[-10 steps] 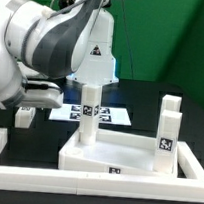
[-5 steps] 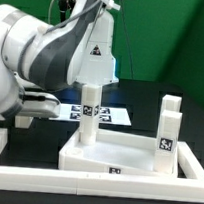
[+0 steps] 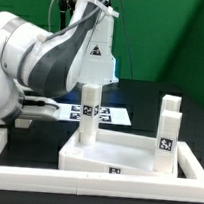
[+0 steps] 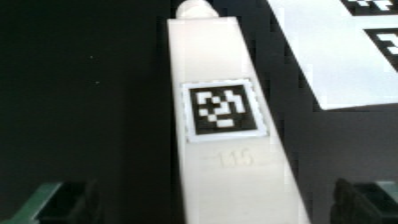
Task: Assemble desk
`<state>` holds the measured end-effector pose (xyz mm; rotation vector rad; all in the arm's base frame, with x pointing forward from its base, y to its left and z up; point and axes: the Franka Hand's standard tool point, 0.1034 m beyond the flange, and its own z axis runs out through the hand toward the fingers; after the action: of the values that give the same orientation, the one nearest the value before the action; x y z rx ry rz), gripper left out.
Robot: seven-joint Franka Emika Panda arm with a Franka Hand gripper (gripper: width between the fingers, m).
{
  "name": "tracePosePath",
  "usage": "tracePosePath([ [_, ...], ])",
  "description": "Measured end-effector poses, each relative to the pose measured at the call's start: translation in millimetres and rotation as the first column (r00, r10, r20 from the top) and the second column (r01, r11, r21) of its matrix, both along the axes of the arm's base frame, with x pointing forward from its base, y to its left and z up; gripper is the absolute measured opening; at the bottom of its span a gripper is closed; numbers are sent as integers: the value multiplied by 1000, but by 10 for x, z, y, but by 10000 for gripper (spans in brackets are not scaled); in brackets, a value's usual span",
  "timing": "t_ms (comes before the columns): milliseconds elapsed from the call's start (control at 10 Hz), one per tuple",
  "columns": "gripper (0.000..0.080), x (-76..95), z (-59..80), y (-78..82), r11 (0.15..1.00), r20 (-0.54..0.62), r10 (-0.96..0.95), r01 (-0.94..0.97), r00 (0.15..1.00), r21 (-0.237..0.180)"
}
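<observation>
My gripper should close now on the leg block lying on the black table. My fingers are level with the block's sides, so they would hold the block.
The white tabletop panel (image 3: 115, 154) lies rim up in the middle of the exterior view. One leg block (image 3: 89, 111) stands upright at its far left corner, and two more legs (image 3: 168, 124) stand at its right side. Another leg (image 4: 217, 110) lies flat on the black table, with its square tag facing up. In the exterior view this lying leg (image 3: 21, 122) is only partly visible at the left. My gripper (image 4: 210, 205) is open, with one dark finger on each side of this leg and not touching it. It also shows in the exterior view (image 3: 32, 104).
The marker board (image 3: 101, 114) lies behind the tabletop panel, and shows in the wrist view (image 4: 347, 55) close beside the lying leg. A long low white border wall (image 3: 93, 182) runs along the front and the left. The arm's bulk fills the exterior view's left.
The arm has swung lower and further over the lying leg at the exterior view's left. The tabletop panel and the standing legs have not moved.
</observation>
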<state>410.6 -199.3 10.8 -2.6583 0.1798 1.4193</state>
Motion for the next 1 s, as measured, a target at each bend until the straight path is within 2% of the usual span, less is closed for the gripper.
tracePosePath([
  [100,649,-2,-1,-4,1000,0,-1,1,1000,0],
  [300,363,-6,-1,-12,1000,0,-3,3,1000,0],
  [400,363,-7,1,-17,1000,0,-3,3,1000,-1],
  [500,288,-9,1,-19,1000,0,-4,4,1000,-1],
  [1000,288,-15,1,-31,1000,0,-7,7,1000,-1],
])
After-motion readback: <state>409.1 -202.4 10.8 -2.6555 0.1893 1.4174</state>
